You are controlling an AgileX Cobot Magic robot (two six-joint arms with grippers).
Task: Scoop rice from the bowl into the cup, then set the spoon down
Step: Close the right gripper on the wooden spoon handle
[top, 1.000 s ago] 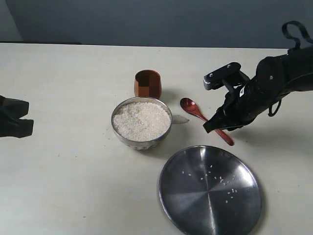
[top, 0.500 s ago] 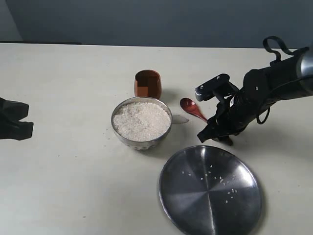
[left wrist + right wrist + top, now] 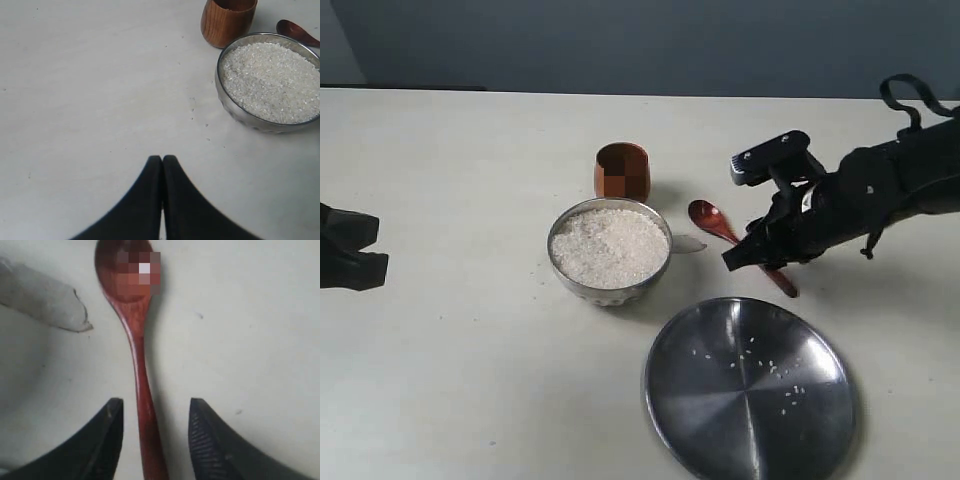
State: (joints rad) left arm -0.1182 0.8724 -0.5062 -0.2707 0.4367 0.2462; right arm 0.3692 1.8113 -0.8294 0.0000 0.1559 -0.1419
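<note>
Tabletop shows between my right gripper's fingers and the handle below, so it is too early to close on the spoon's handle (image 3: 780, 282) (image 3: 146, 415); the gripper goes lower first.
The spoon (image 3: 710, 220) lies flat on the table, right of the bowl (image 3: 610, 292), its head pointing toward the cup (image 3: 623, 172). White rice (image 3: 608, 246) fills the bowl to near its rim. My right gripper (image 3: 745, 258) hangs low over the spoon's handle. In the right wrist view it (image 3: 156, 405) is open, one finger on each side of the handle (image 3: 142, 390) and neither touching it. My left gripper (image 3: 370, 250) hangs still above the table at the view's left edge, shut (image 3: 162, 160) and empty, far from the bowl (image 3: 235, 112).
A large flat steel plate (image 3: 750, 390) with a few stray grains sits in front of the spoon, close under my right arm. A small silvery tab (image 3: 687, 243) sticks out from the bowl toward the spoon head. Bare table lies between the left gripper and the bowl.
My right gripper's jaws have spread wider. The arm dipped left over the handle and has come back a little. The spoon, bowl, cup and left gripper have not moved.
</note>
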